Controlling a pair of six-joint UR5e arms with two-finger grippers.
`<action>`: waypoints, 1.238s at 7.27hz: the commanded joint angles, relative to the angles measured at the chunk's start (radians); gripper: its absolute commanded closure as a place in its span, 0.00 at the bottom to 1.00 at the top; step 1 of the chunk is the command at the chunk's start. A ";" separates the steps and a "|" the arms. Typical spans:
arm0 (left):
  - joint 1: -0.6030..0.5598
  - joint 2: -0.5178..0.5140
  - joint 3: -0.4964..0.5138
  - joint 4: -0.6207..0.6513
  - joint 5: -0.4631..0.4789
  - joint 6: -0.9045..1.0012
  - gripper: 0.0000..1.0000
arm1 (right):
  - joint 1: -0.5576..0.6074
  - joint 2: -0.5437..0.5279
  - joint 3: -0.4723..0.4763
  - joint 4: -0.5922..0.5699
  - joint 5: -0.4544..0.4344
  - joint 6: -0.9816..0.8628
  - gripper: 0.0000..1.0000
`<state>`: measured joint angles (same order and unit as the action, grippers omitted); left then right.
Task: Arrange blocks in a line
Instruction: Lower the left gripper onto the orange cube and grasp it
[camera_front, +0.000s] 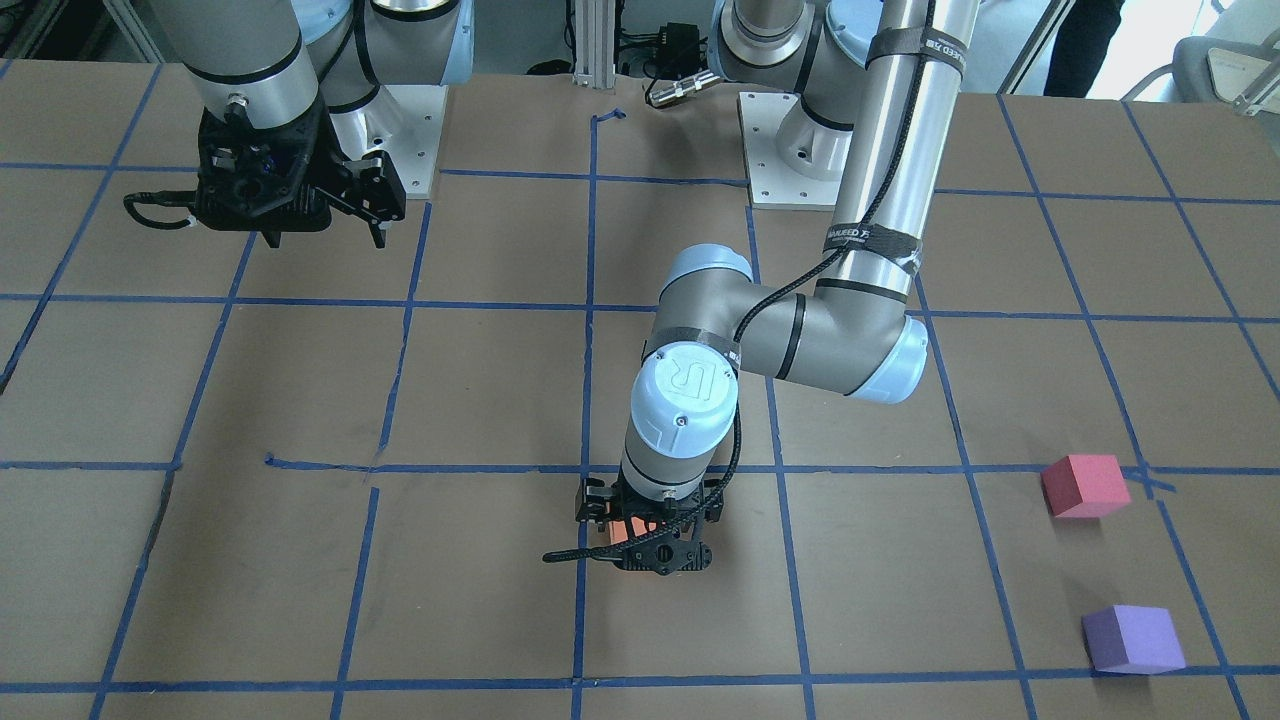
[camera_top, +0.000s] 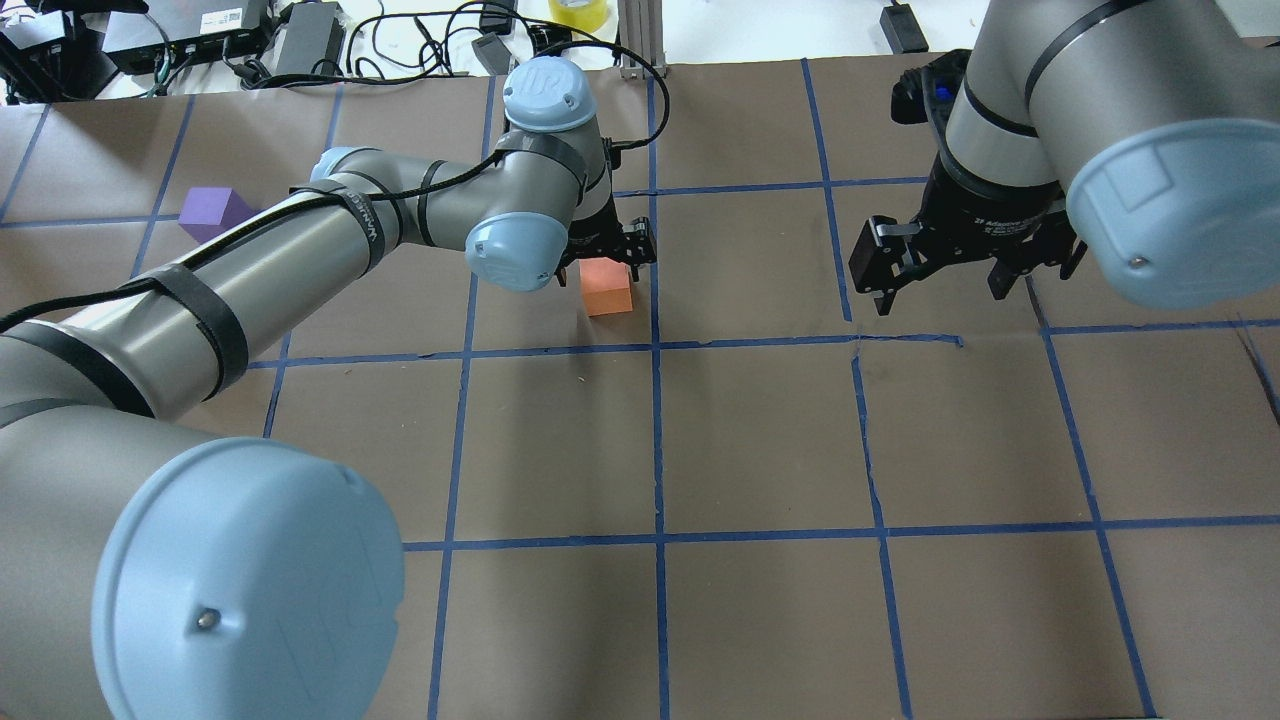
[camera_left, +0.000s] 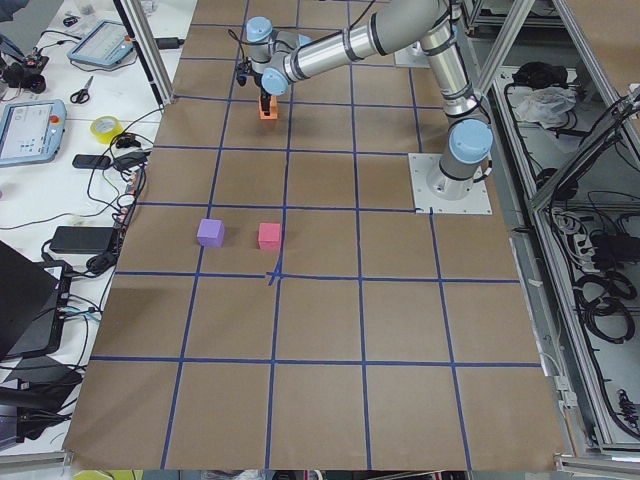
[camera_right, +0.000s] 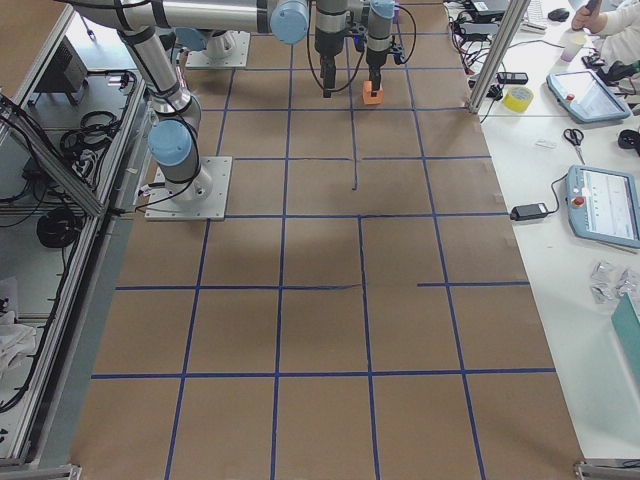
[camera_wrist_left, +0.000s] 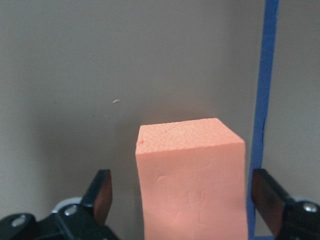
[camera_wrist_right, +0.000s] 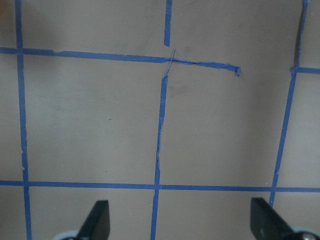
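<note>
The orange block (camera_wrist_left: 192, 175) needs to line up with the pink and purple blocks, so my left gripper will grab the block by two opposite sides next.
The orange block (camera_wrist_left: 192, 175) stands on the brown paper near the table's middle, beside a blue tape line. My left gripper (camera_top: 600, 262) is lowered over it, open, with one finger on each side of the block and a gap showing at both. It also shows in the front view (camera_front: 648, 522). The pinkish-red block (camera_front: 1085, 485) and the purple block (camera_front: 1133, 638) sit apart from it toward the table's left end, a short gap between them. My right gripper (camera_top: 940, 290) is open and empty, held above the table on the right.
Blue tape lines (camera_wrist_right: 159, 150) divide the brown paper into squares. Both arm bases (camera_front: 800, 150) stand on plates at the robot's side. Cables, tape and controllers (camera_left: 30, 130) lie beyond the far edge.
</note>
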<state>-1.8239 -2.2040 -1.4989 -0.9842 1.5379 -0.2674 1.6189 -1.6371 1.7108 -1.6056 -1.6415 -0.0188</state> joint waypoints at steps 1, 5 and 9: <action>-0.008 -0.005 0.000 0.010 0.001 -0.003 0.07 | 0.002 -0.006 -0.004 0.051 -0.001 0.000 0.00; -0.025 -0.003 0.002 0.009 0.018 -0.015 0.83 | -0.005 0.005 -0.011 0.021 -0.001 0.000 0.00; 0.004 0.064 -0.015 0.010 0.208 -0.014 1.00 | -0.007 -0.035 -0.059 0.032 0.019 -0.001 0.00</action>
<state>-1.8372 -2.1616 -1.5006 -0.9743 1.6499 -0.2950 1.6139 -1.6534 1.6727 -1.5794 -1.6230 -0.0194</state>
